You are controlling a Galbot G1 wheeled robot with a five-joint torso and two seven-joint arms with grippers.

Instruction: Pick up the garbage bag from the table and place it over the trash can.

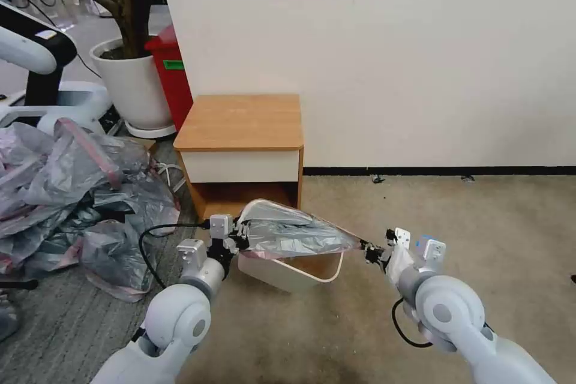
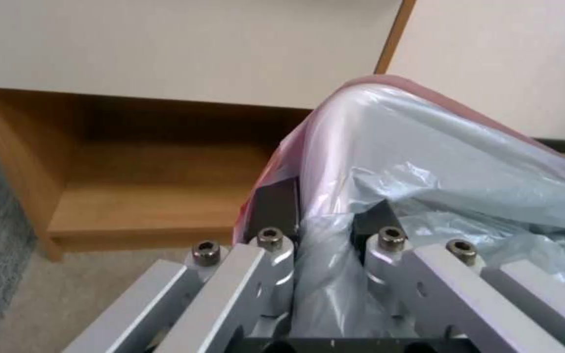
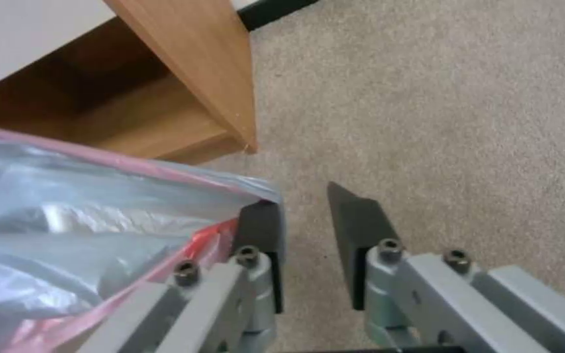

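I should keep hold of the bunched fold with my left gripper next, as the grey bag doesn't cover the whole opening of the trash can yet.
The grey garbage bag (image 1: 288, 234) with its pink rim is stretched between my two grippers, low in front of the table (image 1: 240, 120). It lies over the cream trash can (image 1: 270, 273), whose near rim still shows. My left gripper (image 1: 243, 234) is at the bag's left end. In the left wrist view its fingers (image 2: 276, 206) stand apart with bag film (image 2: 439, 162) bunched between them. My right gripper (image 1: 371, 250) is at the bag's right tip. It is open in the right wrist view (image 3: 302, 206), with bare carpet in the gap and the bag (image 3: 66, 196) looped around one finger (image 3: 260, 230).
A heap of similar grey-pink bags (image 1: 72, 198) covers the floor at the left. Behind it stand a white plant pot (image 1: 135, 81) and a red bin (image 1: 174, 72). The wall runs close behind the table. Open carpet (image 1: 480, 222) lies to the right.
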